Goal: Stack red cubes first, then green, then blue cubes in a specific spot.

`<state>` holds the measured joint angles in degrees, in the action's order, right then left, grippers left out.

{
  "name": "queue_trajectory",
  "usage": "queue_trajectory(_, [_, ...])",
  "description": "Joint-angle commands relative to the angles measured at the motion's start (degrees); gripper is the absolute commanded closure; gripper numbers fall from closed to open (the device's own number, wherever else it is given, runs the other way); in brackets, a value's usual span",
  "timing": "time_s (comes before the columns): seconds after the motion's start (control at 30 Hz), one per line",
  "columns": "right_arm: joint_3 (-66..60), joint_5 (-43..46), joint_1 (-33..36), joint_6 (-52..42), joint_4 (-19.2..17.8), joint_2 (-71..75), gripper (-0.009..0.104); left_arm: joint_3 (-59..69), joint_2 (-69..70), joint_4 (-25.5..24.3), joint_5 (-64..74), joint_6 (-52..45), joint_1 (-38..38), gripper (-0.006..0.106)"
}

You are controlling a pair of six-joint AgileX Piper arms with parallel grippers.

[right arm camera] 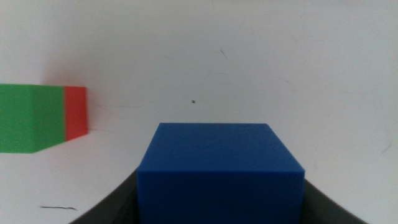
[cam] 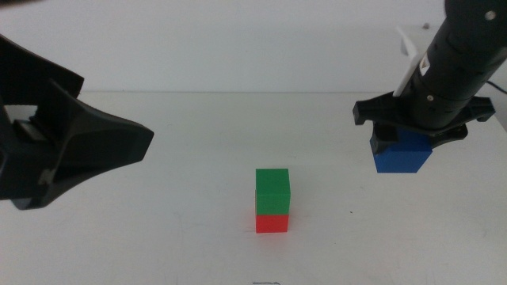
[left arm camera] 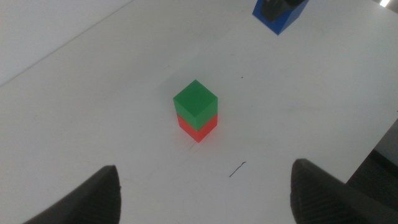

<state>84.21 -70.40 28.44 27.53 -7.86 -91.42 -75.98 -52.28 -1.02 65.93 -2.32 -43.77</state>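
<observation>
The blue cube stays held in my right gripper for now, as it hangs well to the side of the green cube. I should move it about 16 cm to the left, over the green cube's top, and lower it about 6 cm before letting go.
The green cube [cam: 272,191] sits squarely on the red cube [cam: 272,223] near the table's front middle; both also show in the left wrist view, green cube [left arm camera: 195,103] over red cube [left arm camera: 198,128]. My right gripper [cam: 400,144] hangs to the right of the stack, above the table, shut on the blue cube [cam: 402,154]. The right wrist view has the blue cube [right arm camera: 219,171] filling the space between the jaws, with the green cube [right arm camera: 28,118] and red cube [right arm camera: 76,112] off to one side. My left gripper [left arm camera: 202,193] is open and raised at the left, holding nothing.
The plain white tabletop [cam: 198,134] runs back to a white wall. A short dark scratch mark [left arm camera: 237,168] lies on the table near the stack. The table's edge [left arm camera: 379,140] shows in the left wrist view.
</observation>
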Motion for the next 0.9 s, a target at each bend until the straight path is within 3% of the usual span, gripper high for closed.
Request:
queue_trajectory(0.0, [1.7, -2.3, 0.4, 2.9, -2.0, 3.7, 0.096, -1.2, 0.3, 0.0, -3.5, 0.5, -0.1, 0.007])
queue_trajectory(0.53, [22.2, -4.1, 12.4, 9.0, -1.5, -12.2, 0.096, -1.2, 0.3, 0.0, -3.5, 0.5, -0.1, 0.007])
queue_trajectory(0.87, [23.3, -4.1, 14.9, 13.4, -0.1, -17.4, 0.096, -1.2, 0.3, 0.0, -3.5, 0.5, -0.1, 0.007])
